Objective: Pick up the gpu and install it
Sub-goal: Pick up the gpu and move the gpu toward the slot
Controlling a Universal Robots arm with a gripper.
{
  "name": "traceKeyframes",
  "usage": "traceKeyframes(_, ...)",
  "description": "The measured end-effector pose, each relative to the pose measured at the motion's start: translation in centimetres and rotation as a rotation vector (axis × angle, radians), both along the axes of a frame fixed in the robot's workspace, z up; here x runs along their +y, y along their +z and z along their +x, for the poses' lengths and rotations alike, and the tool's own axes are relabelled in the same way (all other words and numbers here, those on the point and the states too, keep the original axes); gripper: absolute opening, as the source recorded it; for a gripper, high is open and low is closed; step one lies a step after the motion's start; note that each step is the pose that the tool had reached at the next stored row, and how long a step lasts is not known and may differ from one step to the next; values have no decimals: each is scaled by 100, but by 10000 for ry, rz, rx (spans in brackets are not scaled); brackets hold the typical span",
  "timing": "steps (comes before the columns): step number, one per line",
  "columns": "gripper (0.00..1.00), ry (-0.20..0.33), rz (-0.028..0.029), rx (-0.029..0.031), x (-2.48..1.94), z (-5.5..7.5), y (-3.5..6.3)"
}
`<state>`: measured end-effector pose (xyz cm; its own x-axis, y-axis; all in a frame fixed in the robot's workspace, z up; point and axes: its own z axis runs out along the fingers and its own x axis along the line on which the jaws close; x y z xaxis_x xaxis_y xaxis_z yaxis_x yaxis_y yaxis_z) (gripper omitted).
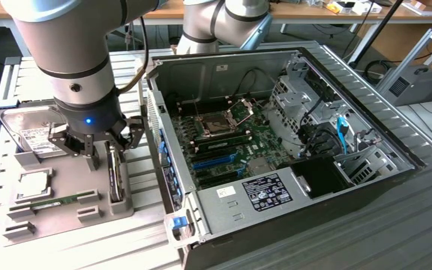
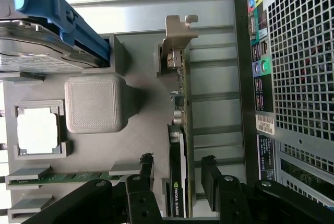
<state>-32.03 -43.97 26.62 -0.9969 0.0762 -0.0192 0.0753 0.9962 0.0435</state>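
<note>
Next, my gripper grips its flat-sided cooler end (image 1: 115,171) to install the GPU, since small capacitors stick out from the board near the bracket.
The gpu (image 1: 115,175) stands on edge in a slot of the grey holder plate (image 1: 62,171), at the exterior view's left beside the open computer case (image 1: 276,194). In the wrist view the gpu (image 2: 178,130) is a slim dark card with a silver end bracket at its far end and a black cooler on one face. My gripper (image 1: 111,149) hangs low over the card's near end. It is open (image 2: 177,169), with one finger on each side of the card and a small gap at both. The fingertips (image 2: 147,165) are level with the card's upper edge.
On the same plate sit a silver hard drive (image 1: 32,132) with a blue bracket (image 2: 57,10), a square processor (image 2: 36,132), a green memory stick (image 2: 73,176) and a raised grey block (image 2: 95,102). The case's perforated back wall (image 2: 297,78) stands close beside the card. The motherboard (image 1: 216,140) lies exposed inside.
</note>
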Motion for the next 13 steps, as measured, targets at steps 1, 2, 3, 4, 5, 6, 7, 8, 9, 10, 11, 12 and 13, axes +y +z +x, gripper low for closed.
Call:
traceKeyframes(1,50,0,0,1,0,0,-6)
traceKeyframes(2,50,0,-2,2,0,0,-14)
traceKeyframes(3,50,0,-1,1,0,0,-25)
traceKeyframes(4,50,0,-2,2,0,0,-38)
traceKeyframes(5,50,1,-2,2,0,0,-54)
traceKeyframes(6,50,0,-1,1,0,0,-80)
traceKeyframes(7,50,0,-1,1,0,0,-103)
traceKeyframes(8,50,0,-1,1,0,0,-118)
traceKeyframes(9,50,0,-1,1,0,0,-133)
traceKeyframes(10,50,0,-2,2,0,0,-147)
traceKeyframes(11,50,0,-2,2,0,0,-222)
traceKeyframes(12,50,0,-3,4,0,0,-254)
traceKeyframes(13,50,0,-2,2,0,0,-255)
